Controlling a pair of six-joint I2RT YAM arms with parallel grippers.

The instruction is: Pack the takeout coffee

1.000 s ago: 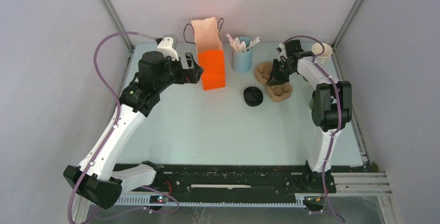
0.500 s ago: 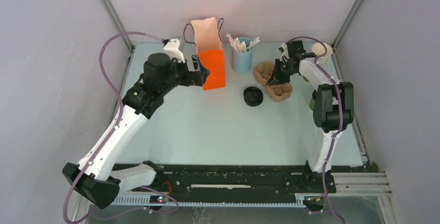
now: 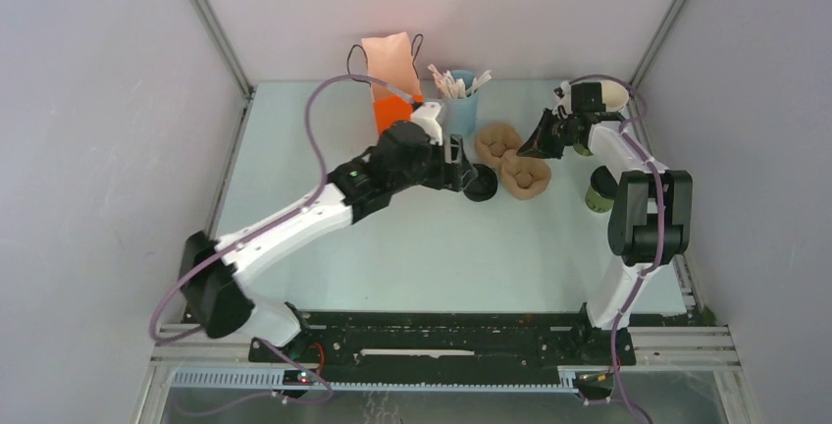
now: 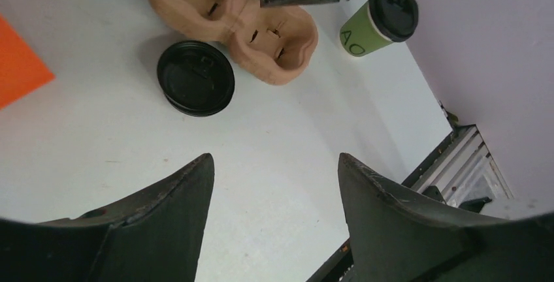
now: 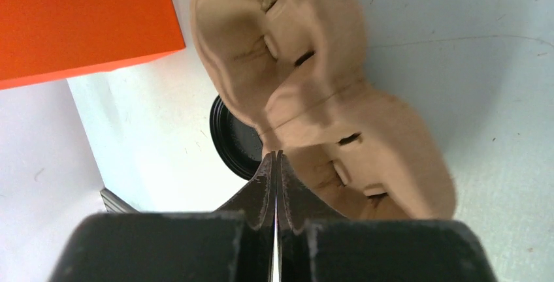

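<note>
The brown carrier's middle rim is beside my right gripper's shut fingers, so next they reopen, move toward the black lid and close on that rim.
The takeout coffee, a green cup with a black lid, stands upright at the right, also in the left wrist view. The brown two-hollow carrier lies empty to its left. My right gripper is shut, its fingertips at the carrier's narrow middle edge; I cannot see whether they pinch it. My left gripper is open with nothing between its fingers. It hangs just left of a stack of loose black lids.
An orange paper bag stands at the back, partly behind my left arm. A blue cup of stirrers is beside it. Cream lidless cups sit in the back right corner. Frame rails run along the table's right edge.
My left arm swung right, from the orange bag to beside the black lids, its jaws narrowing a little. My right gripper shut and drew back right, uncovering the coffee cup.
</note>
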